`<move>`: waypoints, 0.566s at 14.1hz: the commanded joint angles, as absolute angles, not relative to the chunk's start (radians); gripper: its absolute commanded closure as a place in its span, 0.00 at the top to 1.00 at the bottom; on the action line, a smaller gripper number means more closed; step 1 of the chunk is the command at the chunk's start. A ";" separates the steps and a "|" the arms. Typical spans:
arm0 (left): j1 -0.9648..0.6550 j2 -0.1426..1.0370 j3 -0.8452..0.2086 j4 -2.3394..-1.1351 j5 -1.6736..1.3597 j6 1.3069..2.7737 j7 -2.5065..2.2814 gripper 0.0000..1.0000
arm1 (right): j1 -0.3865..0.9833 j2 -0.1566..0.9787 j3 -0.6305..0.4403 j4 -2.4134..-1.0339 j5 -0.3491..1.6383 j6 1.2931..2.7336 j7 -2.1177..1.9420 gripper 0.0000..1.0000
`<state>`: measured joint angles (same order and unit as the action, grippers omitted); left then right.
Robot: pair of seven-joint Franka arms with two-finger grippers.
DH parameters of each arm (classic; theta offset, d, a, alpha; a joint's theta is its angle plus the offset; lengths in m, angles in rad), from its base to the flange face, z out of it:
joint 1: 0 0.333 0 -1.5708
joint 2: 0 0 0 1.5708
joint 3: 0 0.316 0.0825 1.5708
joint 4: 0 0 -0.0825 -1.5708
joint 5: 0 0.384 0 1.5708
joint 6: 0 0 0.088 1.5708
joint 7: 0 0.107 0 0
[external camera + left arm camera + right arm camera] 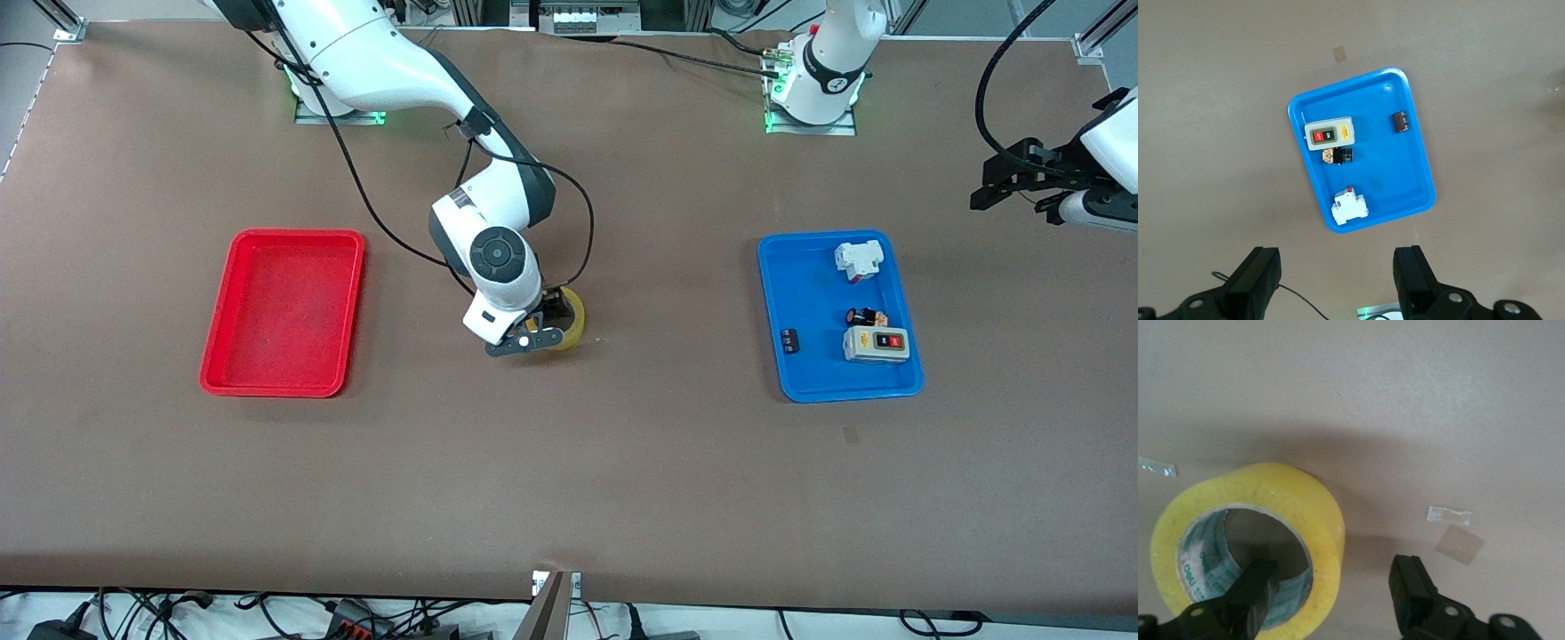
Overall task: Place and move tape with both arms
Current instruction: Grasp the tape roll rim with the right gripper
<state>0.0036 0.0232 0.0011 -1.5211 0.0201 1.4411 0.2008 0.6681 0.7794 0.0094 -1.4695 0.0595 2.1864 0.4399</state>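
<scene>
My right gripper should close now, and it would hold the tape. My fingers are on either side of the tape's side (1321, 580), with one in the tape's hole (1261, 540).
The tape (572, 322) is a translucent yellow roll lying flat on the brown table, midway between the two trays. In the right wrist view the tape (1251, 520) fills the near corner. My right gripper (551, 327) is low over it and open. It also shows in the right wrist view (1335, 593), where one finger (1255, 590) stands in the roll's hole and the other (1411, 587) outside its wall. My left gripper (1000, 182) waits high at the left arm's end of the table, open and empty. It also shows in the left wrist view (1337, 277).
A red tray (283, 311) lies toward the right arm's end. A blue tray (813, 293) lies toward the left arm's end, holding a white-grey switch box (876, 343), a white breaker (859, 261) and two small dark parts. Scraps of clear tape (1449, 515) lie beside the roll.
</scene>
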 commanded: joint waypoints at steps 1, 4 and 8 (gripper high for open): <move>-0.008 0.026 0.014 -1.493 0.018 1.420 0.180 1.00 | 0.678 0.795 0.005 -1.440 0.075 2.191 0.453 0.65; -0.006 0.026 0.012 -1.491 0.014 1.417 0.130 1.00 | 0.678 0.793 0.005 -1.440 0.077 2.187 0.451 0.07; -0.003 0.025 0.012 -1.488 -0.004 1.397 0.095 1.00 | 0.666 0.738 0.002 -1.439 0.074 2.181 0.503 0.00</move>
